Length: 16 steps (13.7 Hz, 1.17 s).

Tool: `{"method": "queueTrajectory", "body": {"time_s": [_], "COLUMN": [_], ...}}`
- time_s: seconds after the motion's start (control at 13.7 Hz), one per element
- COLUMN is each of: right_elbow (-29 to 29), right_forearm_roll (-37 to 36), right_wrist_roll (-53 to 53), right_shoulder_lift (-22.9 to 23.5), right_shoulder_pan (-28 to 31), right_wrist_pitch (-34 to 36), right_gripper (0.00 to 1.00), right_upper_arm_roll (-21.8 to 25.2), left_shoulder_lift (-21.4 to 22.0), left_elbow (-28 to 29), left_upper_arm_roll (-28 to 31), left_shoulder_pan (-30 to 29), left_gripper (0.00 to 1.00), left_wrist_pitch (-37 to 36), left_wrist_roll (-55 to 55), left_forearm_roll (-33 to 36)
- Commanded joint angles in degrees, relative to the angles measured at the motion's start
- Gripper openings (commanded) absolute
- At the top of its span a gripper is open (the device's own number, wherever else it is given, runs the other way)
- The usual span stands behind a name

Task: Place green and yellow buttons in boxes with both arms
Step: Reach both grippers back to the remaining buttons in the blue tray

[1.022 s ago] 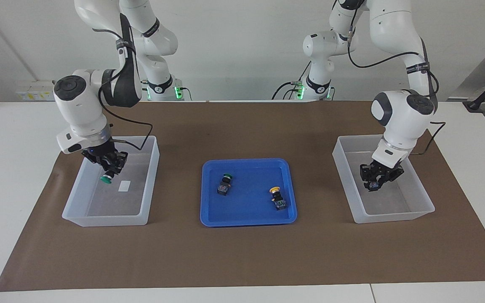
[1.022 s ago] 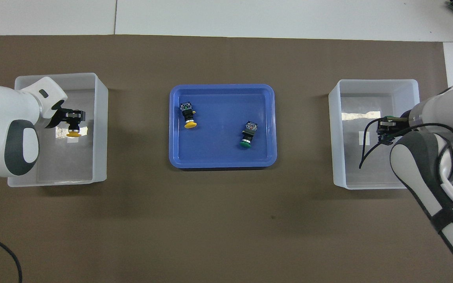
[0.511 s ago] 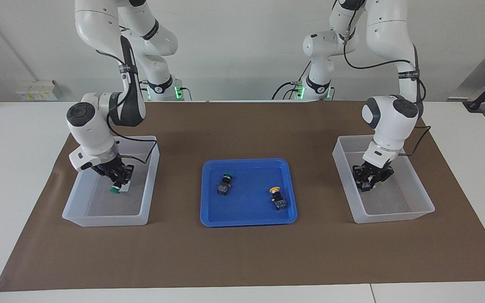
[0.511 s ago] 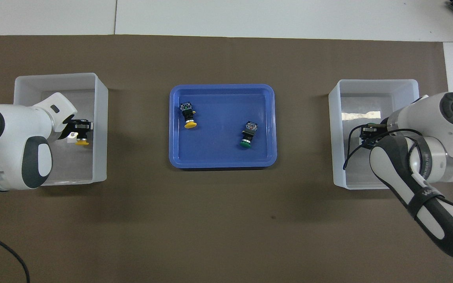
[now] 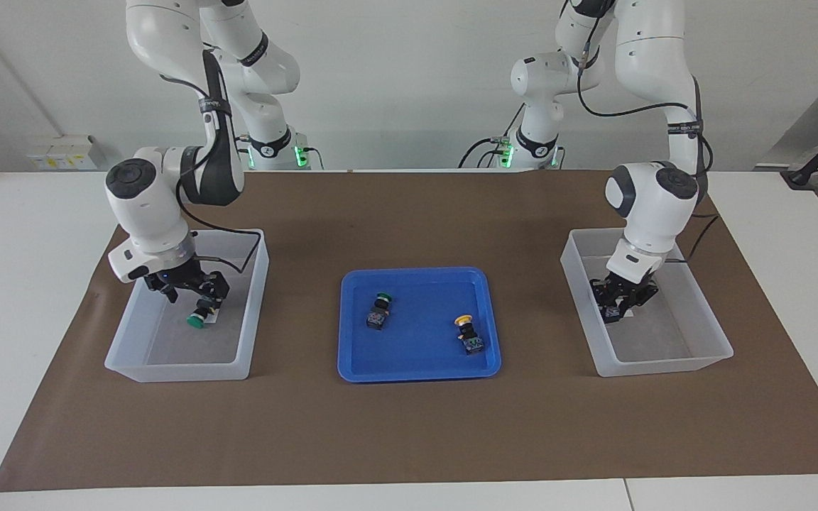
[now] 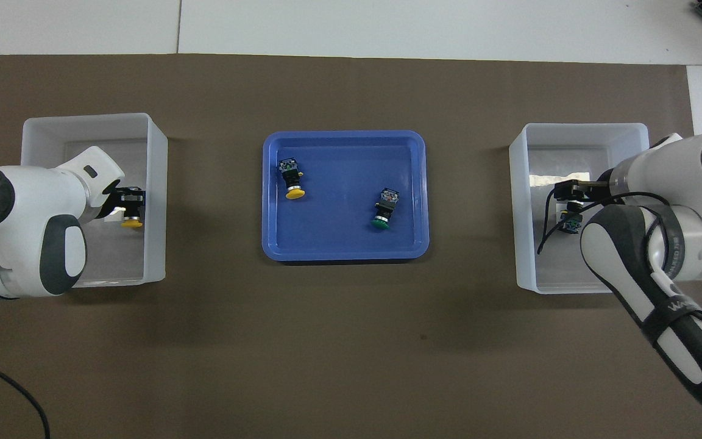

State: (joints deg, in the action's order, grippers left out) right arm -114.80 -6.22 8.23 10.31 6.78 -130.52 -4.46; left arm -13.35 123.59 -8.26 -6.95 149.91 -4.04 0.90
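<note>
The left gripper needs to let go of the yellow button now. The button is low over the bottom of the box it is in, so it would stay in the box.
My right gripper is open and low in the box at the right arm's end. A green button lies on that box's floor just under it, and shows in the overhead view beside the gripper. My left gripper is low in the other box, shut on a yellow button. A second green button and a second yellow button lie on their sides in the blue tray.
The blue tray sits mid-table between the two boxes on a brown mat. Each box has a small white label on its floor. Both arms' wrists hang over their boxes.
Both grippers came down into their boxes. The right gripper opened and the green button now lies free on the box floor. The left gripper shifted slightly with the yellow button.
</note>
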Motion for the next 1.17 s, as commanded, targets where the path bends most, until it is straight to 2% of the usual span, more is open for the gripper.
{"method": "queueTrajectory", "body": {"time_s": [0.0,0.15,0.29,0.44,0.58,0.66,0.88,1.09], "right_elbow": [6.50,8.54,8.46,9.07,11.69,13.80,17.07,18.47], "right_forearm_roll": [-0.28,-0.37,0.24,0.08,0.07,-0.28,-0.46,-1.07], "right_wrist_roll": [1.78,6.42,10.03,20.10,25.15,28.47,32.64,36.67], "right_shoulder_lift": [-0.47,-0.03,0.67,0.85,3.82,6.02,10.25,15.42], "right_shoulder_pan": [-3.24,-6.76,-10.19,-15.28,-19.06,-21.17,-23.39,-27.50], "right_wrist_pitch": [6.31,6.60,4.76,3.09,2.91,2.82,0.54,-1.23], "right_gripper": [1.00,1.00,1.00,1.00,1.00,1.00,1.00,1.00], "right_upper_arm_roll": [-1.34,-1.34,-1.34,-1.25,-1.34,-1.25,-1.25,-1.16], "left_shoulder_lift": [0.70,0.35,0.35,0.26,-0.71,-1.06,-0.97,-0.80], "left_elbow": [0.95,-1.32,-7.10,-17.72,-26.87,-29.09,-29.64,-26.40], "left_upper_arm_roll": [0.26,0.26,0.26,0.26,0.26,0.26,0.26,0.00], "left_shoulder_pan": [0.80,0.80,0.80,2.02,4.57,6.67,12.21,17.83], "left_gripper": [0.73,0.99,1.00,1.00,1.00,1.00,1.00,0.99], "left_wrist_pitch": [1.27,-0.22,-7.83,-22.13,-32.53,-34.92,-35.57,-28.73], "left_wrist_roll": [1.06,0.97,0.97,1.32,6.73,10.94,19.40,28.45], "left_forearm_roll": [0.85,0.85,0.85,0.85,0.85,0.85,0.85,0.50]}}
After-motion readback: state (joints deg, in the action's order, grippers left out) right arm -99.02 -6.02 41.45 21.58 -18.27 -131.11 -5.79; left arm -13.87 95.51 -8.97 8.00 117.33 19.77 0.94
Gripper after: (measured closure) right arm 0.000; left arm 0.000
